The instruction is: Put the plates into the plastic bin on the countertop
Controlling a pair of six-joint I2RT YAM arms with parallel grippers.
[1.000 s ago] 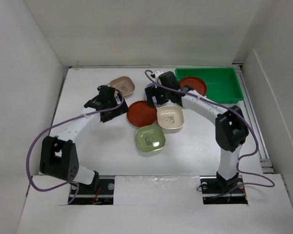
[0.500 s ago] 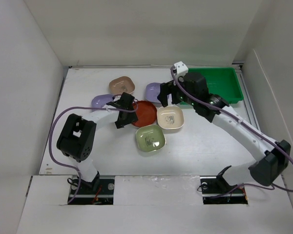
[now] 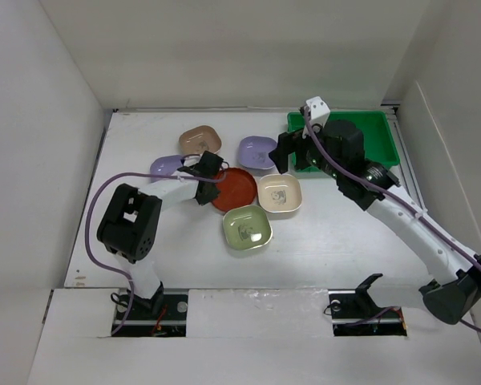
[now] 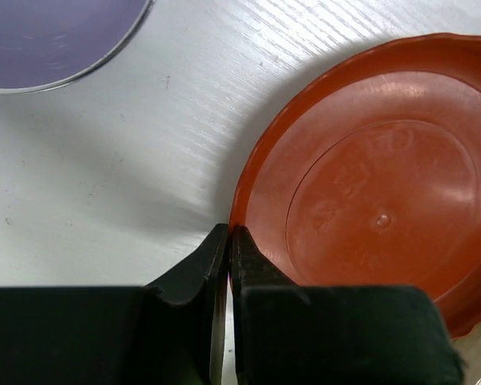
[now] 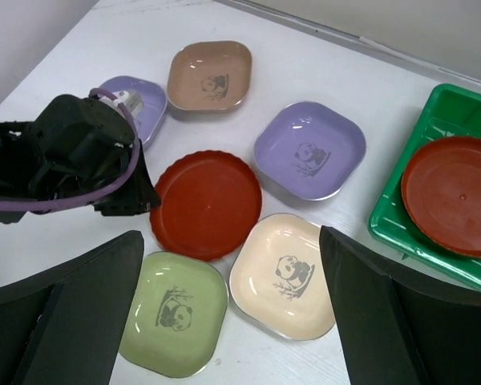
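Observation:
My right gripper will next take hold of the red plate's rim across from my left gripper, so that the plate can be carried into the bin (image 5: 445, 108).
My left gripper (image 4: 229, 231) is shut on the near left rim of a round red plate (image 4: 377, 208), which lies on the white countertop (image 3: 144, 233). One finger is inside the rim and one outside. My right gripper (image 5: 231, 241) hangs open and empty, high over the cream plate (image 5: 284, 274) and pale green plate (image 5: 174, 313). A second red plate (image 5: 453, 192) lies in the green plastic bin (image 5: 445, 108) at the back right. A tan plate (image 5: 209, 76) and two lilac plates (image 5: 310, 149) (image 5: 140, 100) sit behind.
White walls close in the countertop on the left, back and right. The plates cluster in the middle, touching or nearly touching each other. The left arm's purple cable (image 3: 104, 196) loops over the left side. The bin (image 3: 377, 132) sits against the back wall.
My left gripper has closed on the red plate's rim. The right arm has drawn back and up from the plates toward the bin, still open.

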